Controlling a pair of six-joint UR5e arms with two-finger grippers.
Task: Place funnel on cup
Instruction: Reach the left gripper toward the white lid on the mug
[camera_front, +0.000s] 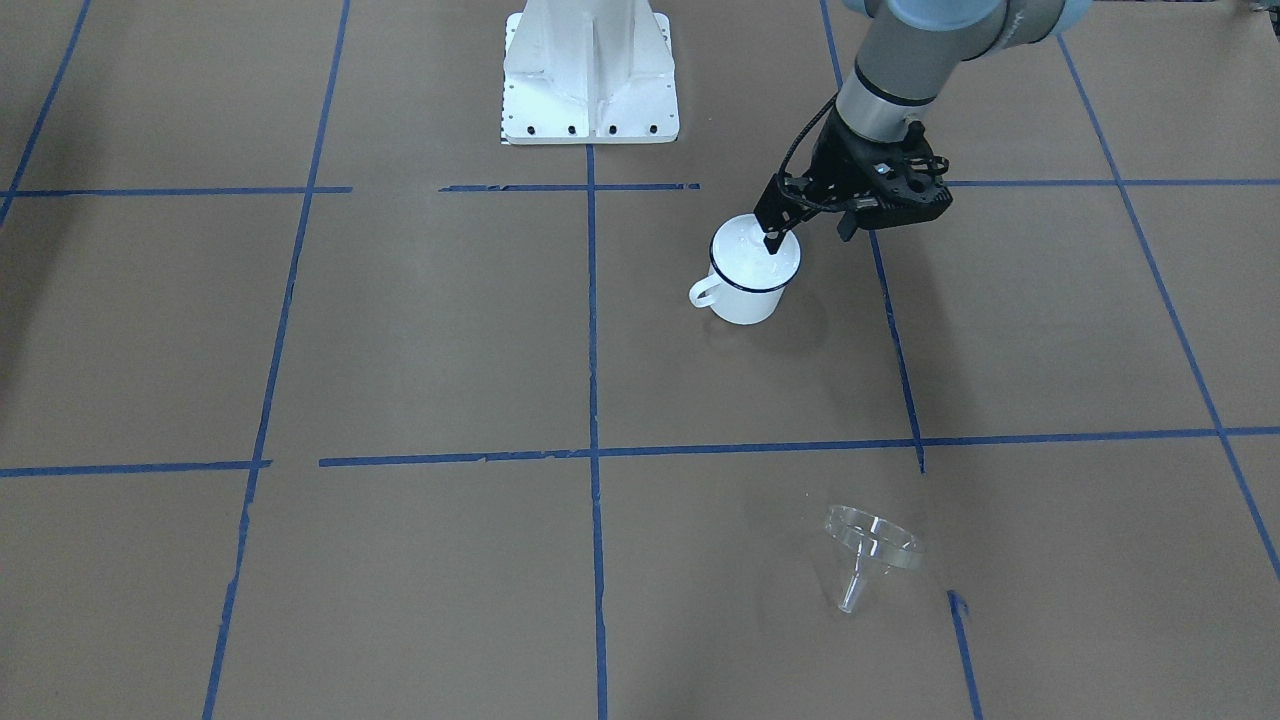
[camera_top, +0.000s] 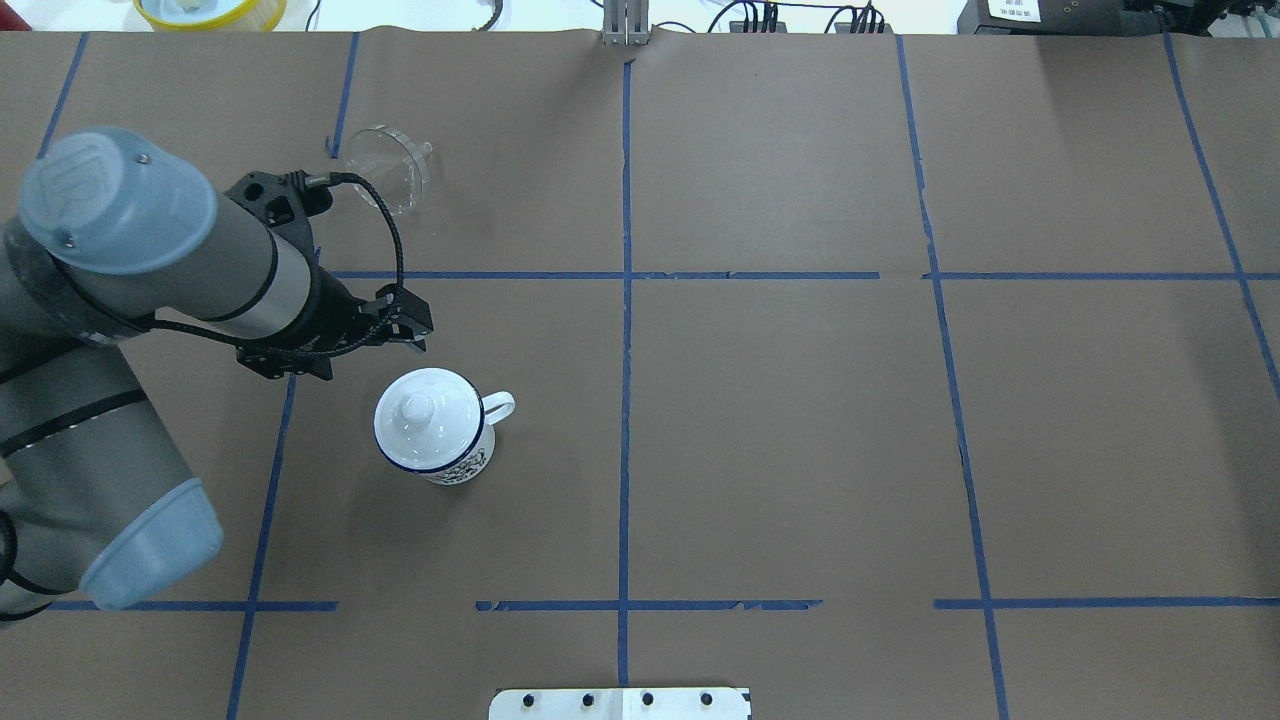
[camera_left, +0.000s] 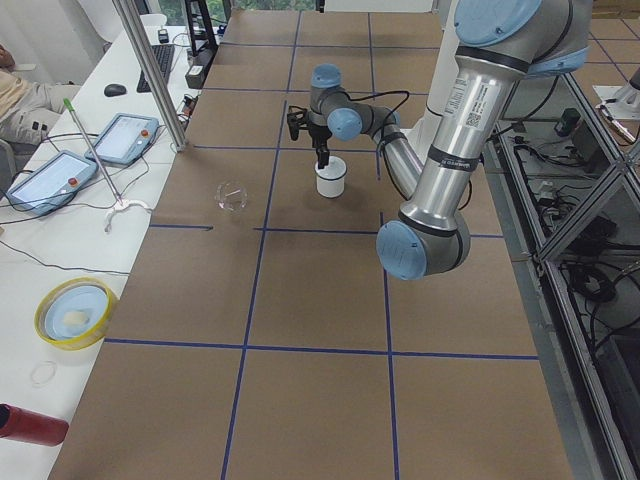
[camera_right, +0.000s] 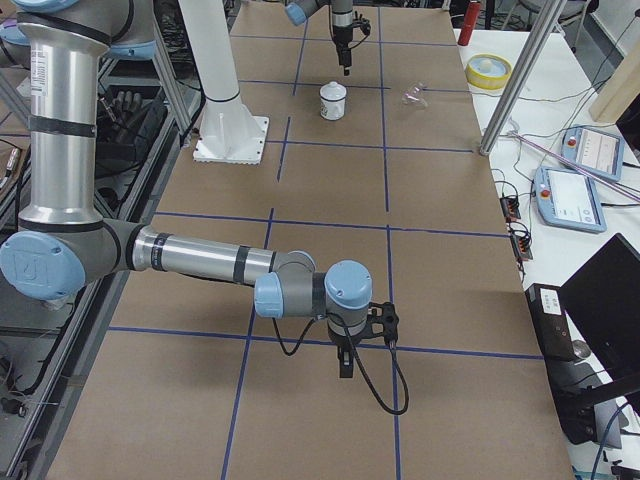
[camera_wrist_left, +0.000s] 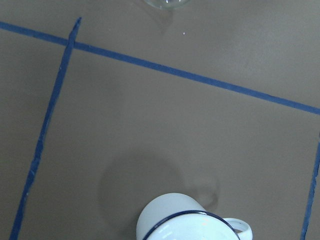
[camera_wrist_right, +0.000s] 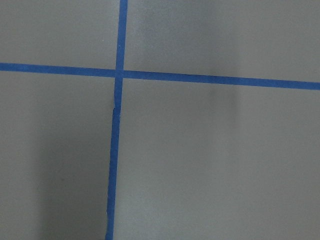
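Observation:
My left gripper grabs its small raised knob (camera_front: 771, 236) next, since the wide lid (camera_front: 746, 265) sits flush inside the mug's rim.
The cup (camera_front: 745, 300) is a white enamel mug with a dark blue rim, standing upright with its handle (camera_top: 498, 405) toward the table's middle. A white knobbed lid (camera_top: 420, 410) sits on it. The clear funnel (camera_front: 872, 540) lies on its side on the far left part of the table, also in the overhead view (camera_top: 385, 170). My left gripper (camera_front: 812, 232) hovers just above the mug's far-left side, jaws apart and empty. The left wrist view shows the mug (camera_wrist_left: 192, 220) at the bottom and the funnel's edge (camera_wrist_left: 167, 3) at the top. I cannot tell whether my right gripper (camera_right: 345, 368) is open or shut.
The robot's white base plate (camera_front: 590, 90) stands at the near edge. A yellow-rimmed bowl (camera_left: 72, 312), two tablets (camera_left: 50, 180) and a metal pole (camera_left: 150, 75) are at the far side. Blue tape lines cross the brown table cover (camera_top: 800, 450).

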